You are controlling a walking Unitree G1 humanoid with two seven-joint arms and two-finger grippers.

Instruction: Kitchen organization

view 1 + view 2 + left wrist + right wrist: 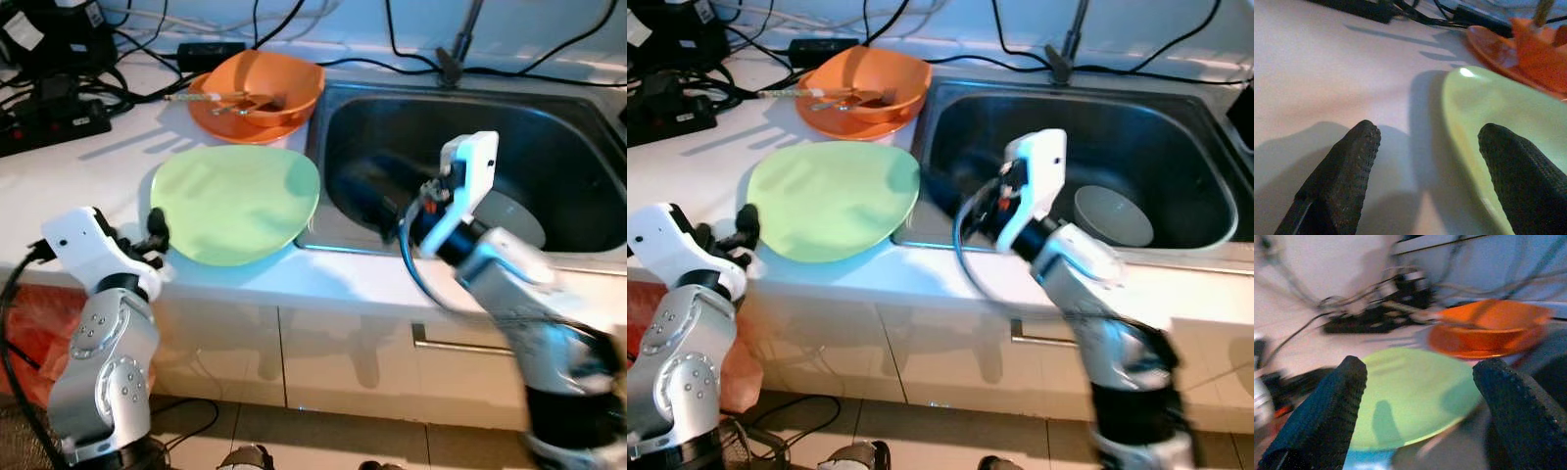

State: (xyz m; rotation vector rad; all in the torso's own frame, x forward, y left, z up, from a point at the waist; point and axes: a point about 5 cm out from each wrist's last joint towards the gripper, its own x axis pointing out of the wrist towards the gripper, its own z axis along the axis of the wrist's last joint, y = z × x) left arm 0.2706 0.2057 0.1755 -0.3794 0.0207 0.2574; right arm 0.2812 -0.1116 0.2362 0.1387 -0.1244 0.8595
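Observation:
The green plate (235, 201) is far wider than my fingers open, so my left gripper needs to grab the plate by its thin, upturned rim (168, 233) next.
A pale green plate (235, 201) lies on the white counter, its right rim reaching over the sink's edge. Behind it an orange bowl (260, 88) sits on an orange plate and holds utensils. My left gripper (1425, 134) is open at the green plate's (1498, 127) left rim, one finger over the counter and the other over the plate. My right gripper (1420, 367) is open, hanging above the left part of the sink and facing the green plate (1410, 391). A grey dish (1114, 215) lies on the sink floor.
The steel sink (470, 93) takes up the right half of the counter, with a faucet stem (456, 59) behind it. A black power strip (49, 122) and tangled cables lie at the back left. White cabinet fronts (343, 362) are below the counter edge.

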